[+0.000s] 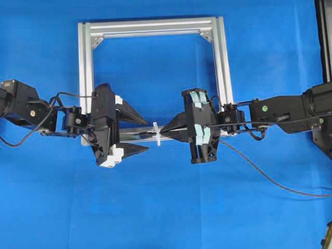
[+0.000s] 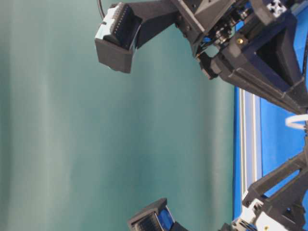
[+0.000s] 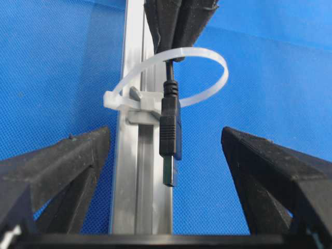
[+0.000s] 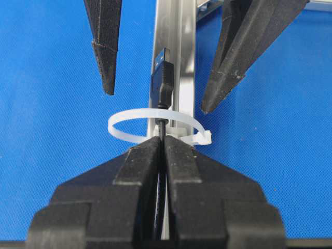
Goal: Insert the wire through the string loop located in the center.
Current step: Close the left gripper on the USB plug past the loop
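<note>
My left gripper grabs the plug by its black body (image 1: 144,134) next, since the white loop (image 1: 156,134) and my right gripper crowd the plug's cord end.
The wire's black plug (image 3: 170,129) has passed through the white cable-tie loop (image 3: 197,51) and sticks out on the left gripper's side, above the silver bar (image 3: 140,181). My right gripper (image 4: 162,140) is shut on the wire just behind the loop (image 4: 124,115), its tips almost touching the band. My left gripper (image 3: 165,132) is open, with a finger on each side of the plug and touching nothing. Overhead, the loop (image 1: 156,134) sits between the left gripper (image 1: 147,135) and the right gripper (image 1: 165,134). The wire's long tail (image 1: 270,176) trails off to the right.
The square aluminium frame (image 1: 150,26) lies on the blue mat, and its near bar carries the loop. Both arms reach in from the sides over that bar. The table-level view shows the arms, the frame edge and the loop (image 2: 296,120).
</note>
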You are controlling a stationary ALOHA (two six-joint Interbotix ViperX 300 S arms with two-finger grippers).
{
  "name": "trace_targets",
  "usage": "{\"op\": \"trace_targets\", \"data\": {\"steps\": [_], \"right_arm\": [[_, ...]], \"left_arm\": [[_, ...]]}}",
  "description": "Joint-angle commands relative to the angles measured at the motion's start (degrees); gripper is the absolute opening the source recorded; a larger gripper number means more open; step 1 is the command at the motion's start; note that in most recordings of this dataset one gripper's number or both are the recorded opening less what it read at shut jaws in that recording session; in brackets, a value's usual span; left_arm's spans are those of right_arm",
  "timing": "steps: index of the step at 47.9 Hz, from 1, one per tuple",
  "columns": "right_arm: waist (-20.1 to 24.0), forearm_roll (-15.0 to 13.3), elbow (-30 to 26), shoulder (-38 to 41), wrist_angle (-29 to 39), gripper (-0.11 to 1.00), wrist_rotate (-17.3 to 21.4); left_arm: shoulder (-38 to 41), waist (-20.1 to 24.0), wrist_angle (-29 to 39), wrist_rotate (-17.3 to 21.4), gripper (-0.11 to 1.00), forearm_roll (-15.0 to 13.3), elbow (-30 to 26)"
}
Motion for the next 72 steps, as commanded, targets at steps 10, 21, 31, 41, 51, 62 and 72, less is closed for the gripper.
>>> {"op": "trace_targets", "data": {"steps": [10, 21, 31, 41, 51, 62, 72], "right_arm": [[0.09, -0.09, -0.88, -0.79, -0.44, -0.02, 0.0], [0.09, -0.18, -0.88, -0.79, -0.35, -0.02, 0.0], [0.09, -0.09, -0.88, -0.79, -0.44, -0.02, 0.0], [0.09, -0.18, -0.88, -0.79, -0.35, -0.02, 0.0], [0.09, -0.18, -0.88, -0.79, -0.35, -0.02, 0.0], [0.09, -0.18, -0.88, -0.79, -0.44, -0.02, 0.0], [0.09, -0.18, -0.88, -0.79, -0.62, -0.02, 0.0]], "left_arm": [[-0.79, -0.09, -0.53, -0.09, 0.92, 0.0, -0.7], [-0.79, -0.09, -0.53, 0.0, 0.92, 0.0, -0.7], [-0.79, -0.18, -0.53, 0.0, 0.92, 0.0, -0.7], [-0.79, -0.09, -0.62, 0.0, 0.86, 0.0, -0.79], [-0.88, -0.09, -1.32, 0.44, 0.34, 0.0, -0.53], [-0.88, -0.09, -1.49, 0.53, 0.07, 0.0, -0.35], [-0.88, -0.09, -1.41, 0.53, 0.07, 0.0, -0.35]]}}
